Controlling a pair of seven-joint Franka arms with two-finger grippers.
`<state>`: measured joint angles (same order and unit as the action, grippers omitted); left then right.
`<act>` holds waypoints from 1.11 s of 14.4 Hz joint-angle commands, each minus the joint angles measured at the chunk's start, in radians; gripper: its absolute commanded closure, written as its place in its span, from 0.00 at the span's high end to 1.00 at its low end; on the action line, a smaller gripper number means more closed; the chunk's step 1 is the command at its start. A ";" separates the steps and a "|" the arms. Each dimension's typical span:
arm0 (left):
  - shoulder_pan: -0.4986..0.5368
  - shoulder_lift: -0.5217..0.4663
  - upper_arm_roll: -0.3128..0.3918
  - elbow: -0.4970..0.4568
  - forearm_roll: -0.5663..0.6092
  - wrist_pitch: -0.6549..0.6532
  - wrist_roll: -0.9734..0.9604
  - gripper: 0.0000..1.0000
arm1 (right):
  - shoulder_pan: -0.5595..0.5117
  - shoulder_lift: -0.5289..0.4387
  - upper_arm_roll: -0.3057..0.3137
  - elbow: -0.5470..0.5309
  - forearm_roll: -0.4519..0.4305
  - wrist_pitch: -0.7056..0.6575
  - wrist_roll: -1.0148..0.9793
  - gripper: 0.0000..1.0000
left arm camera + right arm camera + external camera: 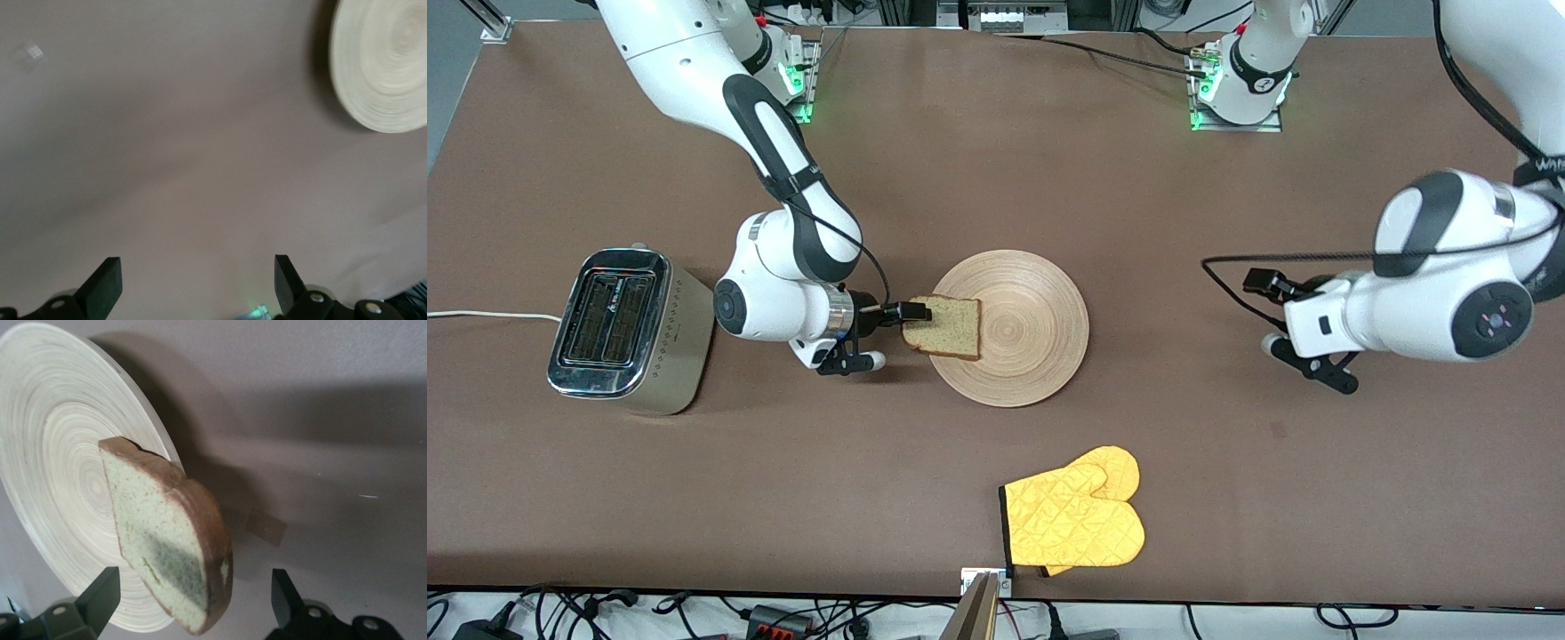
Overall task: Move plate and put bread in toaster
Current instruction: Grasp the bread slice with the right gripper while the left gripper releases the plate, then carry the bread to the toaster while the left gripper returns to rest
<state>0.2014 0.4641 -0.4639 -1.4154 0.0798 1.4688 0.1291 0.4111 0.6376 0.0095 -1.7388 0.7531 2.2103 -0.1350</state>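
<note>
The bread's overhanging end is under the fingers of my right gripper beside the plate's rim (pixel 947 380) (pixel 164 440), so closing now would hold it. My right gripper needs to close on the bread.
The light-wood plate (pixel 1040 329) lies mid-table. The bread (pixel 945 326) rests on the plate's rim toward the toaster and overhangs it. The chrome-topped toaster (pixel 627 329) stands toward the right arm's end, its slots empty. My right gripper (pixel 854 363) is low between toaster and plate. In the right wrist view the gripper (pixel 193 600) is open, with the bread (pixel 167 540) between its fingers and gaps on both sides, and the plate (pixel 53 440) under it. My left gripper (pixel 1312 360) hangs open and empty over bare table, also seen in its wrist view (pixel 197 287) with the plate (pixel 383 63) farther off.
A yellow oven mitt (pixel 1076 520) lies near the table's front edge, nearer to the front camera than the plate. The toaster's white cord (pixel 480 315) runs off the table's end. A small tape patch (pixel 265 527) is on the table beside the plate.
</note>
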 commanded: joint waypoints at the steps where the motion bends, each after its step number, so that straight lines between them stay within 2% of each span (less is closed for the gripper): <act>1: -0.026 -0.074 0.007 -0.007 0.096 -0.028 -0.089 1.00 | 0.005 0.008 -0.005 0.007 0.070 0.009 -0.046 1.00; 2: -0.036 -0.091 0.007 -0.001 0.150 -0.027 -0.091 1.00 | 0.005 0.008 -0.005 0.008 0.075 0.011 -0.055 0.94; 3: -0.039 -0.108 0.007 0.022 0.172 -0.027 -0.089 1.00 | 0.006 0.008 -0.005 0.011 0.077 0.009 -0.058 0.71; 4: -0.037 -0.110 0.007 0.065 0.167 -0.031 -0.082 1.00 | 0.006 0.008 -0.005 0.011 0.077 0.009 -0.061 0.62; 6: -0.027 -0.120 0.014 0.136 0.173 -0.039 -0.094 1.00 | 0.011 0.008 -0.005 0.011 0.077 0.008 -0.069 0.37; 8: -0.017 -0.124 0.022 0.150 0.169 -0.041 -0.100 1.00 | 0.008 0.008 -0.006 0.011 0.077 0.005 -0.083 0.16; 9: -0.011 -0.152 0.062 0.153 0.141 -0.033 -0.114 1.00 | 0.009 0.007 -0.006 0.011 0.077 0.005 -0.089 0.04; 10: -0.052 -0.194 0.150 0.139 0.071 -0.030 -0.138 1.00 | 0.011 -0.002 -0.006 0.011 0.077 0.002 -0.089 0.00; 11: -0.104 -0.217 0.269 0.107 -0.046 -0.030 -0.163 1.00 | 0.012 -0.016 -0.008 0.018 0.074 0.002 -0.077 0.00; 12: -0.135 -0.267 0.372 0.057 -0.114 -0.019 -0.157 1.00 | 0.015 -0.029 -0.011 0.031 0.063 0.000 -0.080 0.00; 14: -0.228 -0.382 0.454 -0.113 -0.098 0.113 -0.161 1.00 | 0.009 -0.071 -0.020 0.035 -0.009 -0.009 -0.066 0.00; 16: -0.247 -0.476 0.458 -0.273 0.000 0.252 -0.160 1.00 | 0.005 -0.133 -0.029 0.035 -0.169 -0.021 0.007 0.00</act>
<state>0.0160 0.1490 -0.0361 -1.4460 0.0130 1.5771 -0.0089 0.4139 0.5824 -0.0045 -1.6871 0.6949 2.2118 -0.1838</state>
